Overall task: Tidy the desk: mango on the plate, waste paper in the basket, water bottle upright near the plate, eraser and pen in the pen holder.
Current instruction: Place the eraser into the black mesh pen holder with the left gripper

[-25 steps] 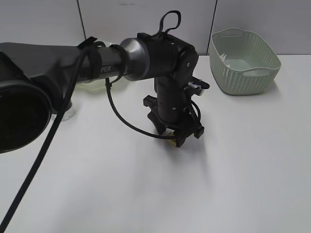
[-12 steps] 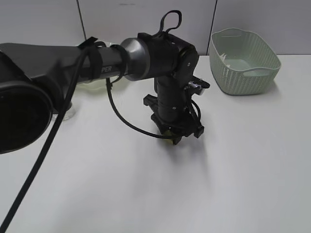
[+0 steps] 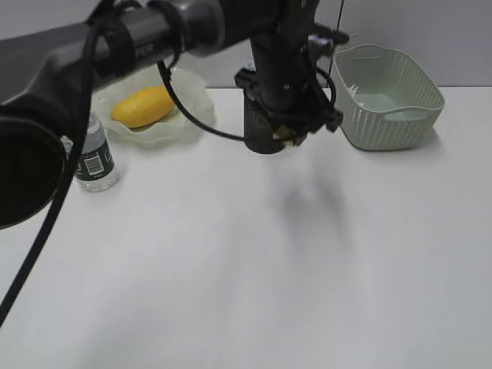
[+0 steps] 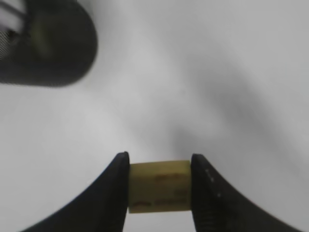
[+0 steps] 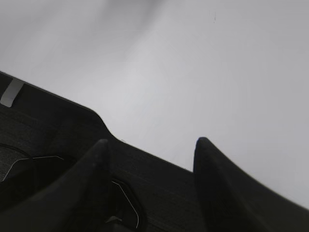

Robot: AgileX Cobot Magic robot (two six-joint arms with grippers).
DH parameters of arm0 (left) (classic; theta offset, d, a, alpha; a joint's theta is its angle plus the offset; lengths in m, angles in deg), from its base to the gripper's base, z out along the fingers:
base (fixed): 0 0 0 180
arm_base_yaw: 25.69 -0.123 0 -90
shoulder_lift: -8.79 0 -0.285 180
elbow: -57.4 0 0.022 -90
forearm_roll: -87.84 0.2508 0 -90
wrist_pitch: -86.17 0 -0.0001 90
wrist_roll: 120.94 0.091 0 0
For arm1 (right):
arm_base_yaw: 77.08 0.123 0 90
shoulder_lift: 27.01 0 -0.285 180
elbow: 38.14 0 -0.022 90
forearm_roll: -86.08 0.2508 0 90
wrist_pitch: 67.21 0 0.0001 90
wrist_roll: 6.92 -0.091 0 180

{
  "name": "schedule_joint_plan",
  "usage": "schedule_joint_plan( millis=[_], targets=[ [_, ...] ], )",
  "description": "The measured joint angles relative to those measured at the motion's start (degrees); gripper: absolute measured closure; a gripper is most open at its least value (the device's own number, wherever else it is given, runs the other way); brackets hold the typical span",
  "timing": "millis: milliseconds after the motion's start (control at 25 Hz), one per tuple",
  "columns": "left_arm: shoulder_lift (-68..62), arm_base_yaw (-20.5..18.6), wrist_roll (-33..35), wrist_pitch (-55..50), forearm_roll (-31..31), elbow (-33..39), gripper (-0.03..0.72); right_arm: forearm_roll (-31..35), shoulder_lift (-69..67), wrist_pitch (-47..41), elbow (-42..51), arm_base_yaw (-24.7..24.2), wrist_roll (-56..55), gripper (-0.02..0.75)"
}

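Observation:
The yellow eraser [image 4: 160, 186] is outside the black mesh pen holder [image 4: 53, 46] and would miss it if I opened now. My left gripper needs to move the eraser about 11 cm across, over the pen holder's opening, and about 3 cm up before it lets go.
My left gripper [image 3: 289, 139] hangs above the white desk [image 3: 307, 269], shut on a small yellow eraser [image 4: 159, 193] that fills the gap between its black fingers [image 4: 116, 193]. Just behind and left of it stands the black mesh pen holder [image 3: 255, 129], which shows blurred at the top left of the left wrist view [image 4: 48, 48]. The mango [image 3: 142, 106] lies on the wavy green plate [image 3: 196, 115]. Left of the plate, the water bottle [image 3: 94, 157] stands upright. The basket [image 3: 388, 96] sits at the back right. The pen is in the pen holder, and the waste paper is in the basket. My right gripper [image 5: 153, 142] is open and empty.
The long dark left arm [image 3: 92, 54] crosses the upper left of the exterior view, above the plate. A grey wall closes the desk at the back. Under my right gripper lies a dark part of the robot [image 5: 58, 145], with white desk beyond it.
My left gripper closed on the eraser at the desk's middle, then rose and moved back toward the pen holder with it. The plate, mango and bottle came into view.

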Motion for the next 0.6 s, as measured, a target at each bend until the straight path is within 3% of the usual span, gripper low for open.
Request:
schedule_joint_plan(
  millis=[200,600],
  targets=[
    [0.55,-3.29,0.00,2.44,0.98,-7.38,0.393,0.00,0.00,0.00,0.00,0.00,0.00,0.304],
    [-2.04,-7.48,0.00,14.54,1.46,-8.14,0.393,0.00,0.00,0.00,0.00,0.00,0.00,0.304]
  ],
)
